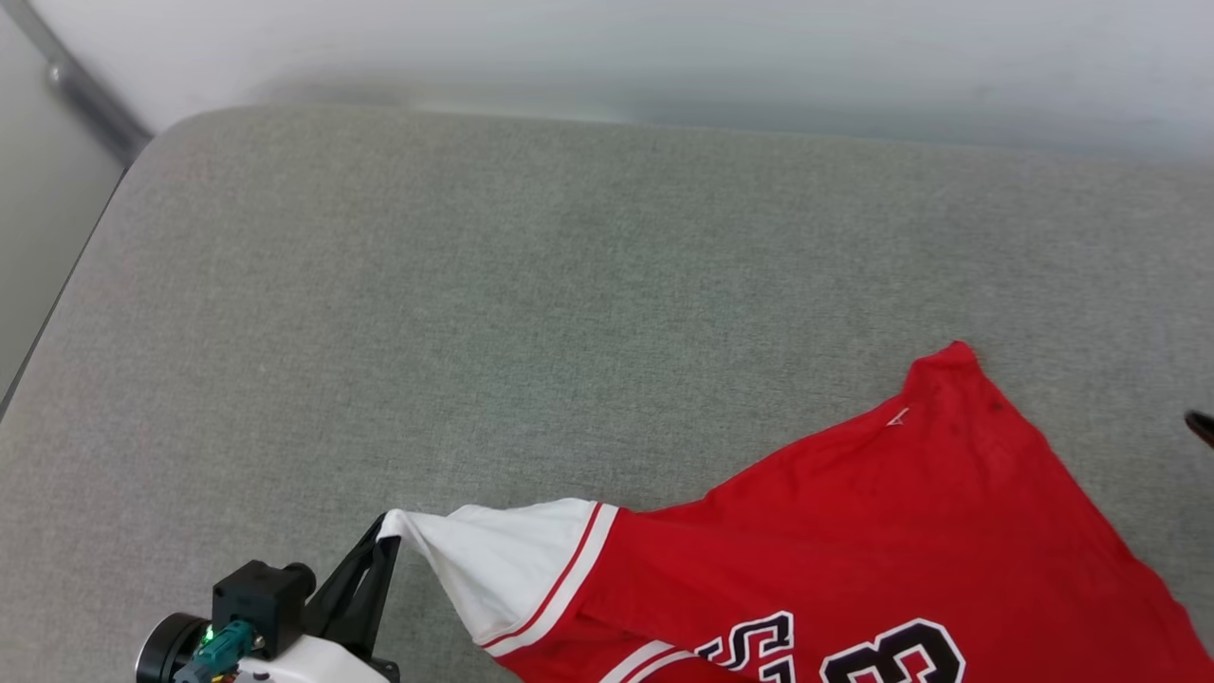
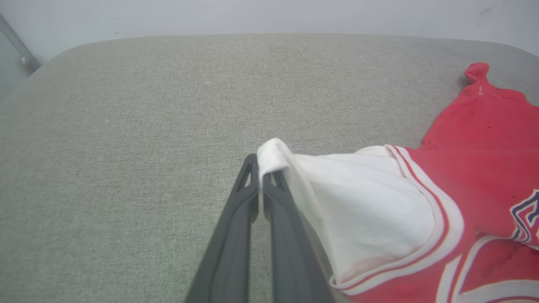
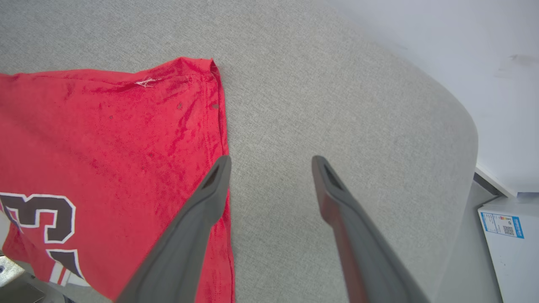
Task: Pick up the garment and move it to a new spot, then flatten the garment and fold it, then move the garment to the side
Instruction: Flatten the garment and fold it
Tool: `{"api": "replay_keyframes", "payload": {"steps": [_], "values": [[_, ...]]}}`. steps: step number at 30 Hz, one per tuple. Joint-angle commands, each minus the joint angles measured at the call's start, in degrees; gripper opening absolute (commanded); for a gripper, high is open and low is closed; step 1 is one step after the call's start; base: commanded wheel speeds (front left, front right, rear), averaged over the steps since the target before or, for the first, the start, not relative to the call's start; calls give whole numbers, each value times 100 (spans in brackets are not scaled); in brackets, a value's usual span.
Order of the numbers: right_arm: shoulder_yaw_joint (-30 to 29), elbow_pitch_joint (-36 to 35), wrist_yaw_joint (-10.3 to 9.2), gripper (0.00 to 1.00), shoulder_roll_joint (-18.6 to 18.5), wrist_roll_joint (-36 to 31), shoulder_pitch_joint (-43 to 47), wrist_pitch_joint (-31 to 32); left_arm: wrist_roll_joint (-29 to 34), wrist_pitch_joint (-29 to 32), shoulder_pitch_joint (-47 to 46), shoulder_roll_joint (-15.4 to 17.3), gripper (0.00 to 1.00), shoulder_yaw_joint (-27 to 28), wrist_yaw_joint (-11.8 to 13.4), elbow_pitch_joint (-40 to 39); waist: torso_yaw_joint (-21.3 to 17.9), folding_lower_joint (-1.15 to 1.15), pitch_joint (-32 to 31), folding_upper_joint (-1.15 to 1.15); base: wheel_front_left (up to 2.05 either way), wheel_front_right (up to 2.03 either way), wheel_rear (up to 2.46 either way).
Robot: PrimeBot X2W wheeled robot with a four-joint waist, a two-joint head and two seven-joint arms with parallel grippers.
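Note:
The red body [image 1: 910, 518] of the garment lies flat while a small fold puckers up at its red hem corner [image 1: 956, 355], so the robot's right gripper should pinch the garment there next.
The garment [image 1: 901, 531], a red jersey with white sleeve panels and black numerals, lies spread over the near right of the grey cushion. My left gripper [image 1: 384, 533] is shut on the tip of its white sleeve [image 2: 362, 202], which is pulled out to the left; in the left wrist view the gripper [image 2: 261, 162] has white cloth folded over its fingertips. In the right wrist view my right gripper [image 3: 269, 164] stands open over bare cushion, just beside the red edge of the garment [image 3: 105, 139], with nothing between its fingers. One dark fingertip [image 1: 1203, 427] shows at the head view's right edge.
The grey padded surface [image 1: 474, 285] stretches far back and to the left, ending at a pale wall. A metal bar [image 1: 85, 95] runs down beyond the upper left corner. Past the cushion's rounded right corner stands a white box with a blue label [image 3: 509, 235].

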Motion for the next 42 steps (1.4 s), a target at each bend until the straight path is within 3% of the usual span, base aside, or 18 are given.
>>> {"api": "replay_keyframes", "payload": {"steps": [1, 8, 16, 21, 28, 30, 42], "values": [[152, -46, -2, 100, 14, -30, -268, 107, 37, -14, -86, -42, 0, 3, -16, 7, 95, 0, 112, 0, 0, 0, 0], [1558, 209, -2, 100, 343, -426, -1998, 1027, 138, -34, -338, -217, 0, -42, -84, 52, 334, 0, 473, 0, 0, 0, 0], [3103, 1301, -3, 100, 925, -887, -3521, 1442, 269, -57, -666, -420, 0, -96, -207, 120, 626, 0, 981, 0, 0, 0, 0], [3723, 2081, -3, 100, 925, -805, -3978, 1467, 328, -63, -811, -532, 0, -102, -264, 160, 783, 0, 1242, 0, 0, 0, 0], [4051, 2772, -2, 100, 1023, -420, -3850, 1205, 377, -75, -866, -652, 0, -62, -326, 247, 879, 0, 1403, 0, 0, 0, 0], [4132, 2845, -2, 2, 1085, -297, -3824, 1096, 371, -82, -849, -675, 0, -42, -328, 275, 867, 0, 1394, 0, 0, 0, 0], [4262, 2723, -2, 0, 1009, 4, -4264, -4, 441, -63, -749, -516, 0, 32, -315, 297, 502, 0, 451, 0, 0, 0, 0]]}}
